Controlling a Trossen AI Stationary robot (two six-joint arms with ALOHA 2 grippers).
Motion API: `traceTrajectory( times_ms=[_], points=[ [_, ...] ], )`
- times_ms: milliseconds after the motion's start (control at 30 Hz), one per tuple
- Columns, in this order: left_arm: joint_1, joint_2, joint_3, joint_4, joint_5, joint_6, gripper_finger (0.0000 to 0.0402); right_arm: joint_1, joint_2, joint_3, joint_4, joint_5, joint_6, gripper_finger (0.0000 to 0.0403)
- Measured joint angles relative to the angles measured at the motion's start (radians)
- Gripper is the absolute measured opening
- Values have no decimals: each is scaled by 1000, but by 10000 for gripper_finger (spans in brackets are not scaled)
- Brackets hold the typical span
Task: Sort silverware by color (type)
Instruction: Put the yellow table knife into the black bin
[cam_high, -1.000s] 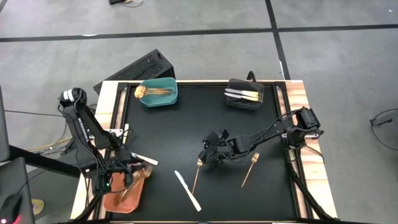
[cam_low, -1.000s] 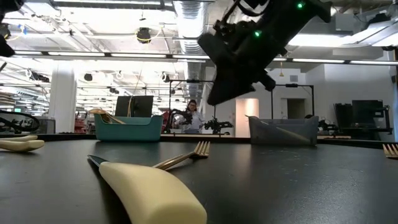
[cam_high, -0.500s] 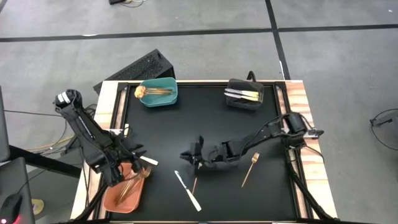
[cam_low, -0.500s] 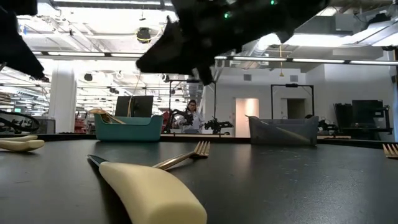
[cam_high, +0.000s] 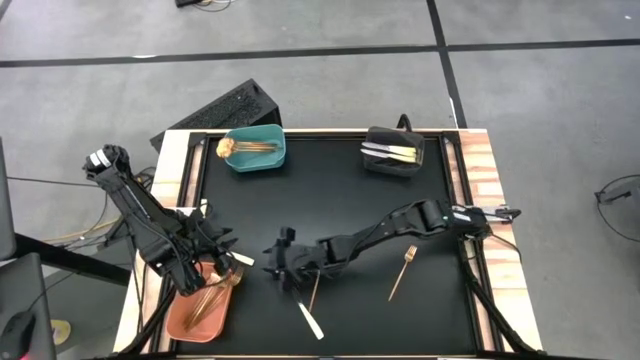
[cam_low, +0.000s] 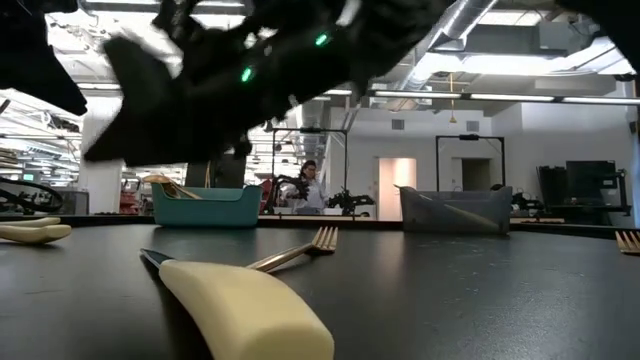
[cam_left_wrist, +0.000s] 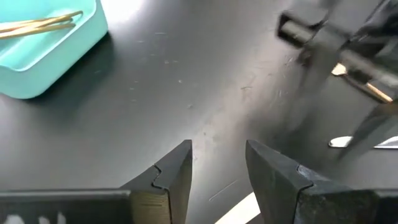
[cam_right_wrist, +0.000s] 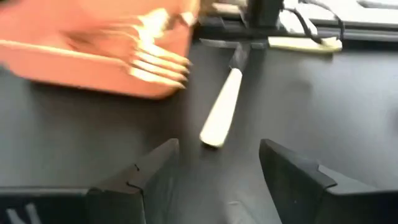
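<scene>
The right gripper picks up the white-handled knife by the butt end of its handle (cam_right_wrist: 215, 132) next to sort it into the black bin.
A white-handled knife (cam_high: 302, 308) (cam_right_wrist: 221, 115) lies flat on the black mat, with a copper fork (cam_high: 313, 290) beside it and a gold fork (cam_high: 402, 270) farther right. My right gripper (cam_high: 279, 263) (cam_right_wrist: 217, 168) reaches low across the mat toward the left. It is open, just short of the knife's handle end, and touches nothing. My left gripper (cam_high: 220, 250) (cam_left_wrist: 217, 165) hovers open and empty at the orange bin's (cam_high: 200, 308) far corner. A second white-handled knife (cam_high: 233, 258) lies right there.
The teal bin (cam_high: 254, 148) with gold pieces stands far left, the black bin (cam_high: 392, 153) with silver-white pieces far right. Copper forks lie in the orange bin (cam_right_wrist: 93, 46) at the near left. Bare mat (cam_high: 330, 200) lies in the middle.
My right gripper has swept toward the table's left edge and sunk lower, passing over the copper fork toward the white-handled knife. My left gripper has drawn slightly up and toward the far edge from over the orange bin. The silverware on the mat has not moved.
</scene>
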Motion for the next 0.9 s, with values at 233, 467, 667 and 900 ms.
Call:
traceTrajectory(
  times_ms=[233,467,667,900],
  points=[
    [0,0,0,-3,-5,0,138,-38,140,215,-125,-12,-1,255],
    [0,0,0,-9,-3,0,138,-62,187,298,-161,-139,23,255],
    [0,0,0,-10,-31,0,138,-68,186,296,-144,-146,8,255],
    [0,0,0,-14,-47,0,138,-76,228,302,-85,-170,6,255]
  ],
)
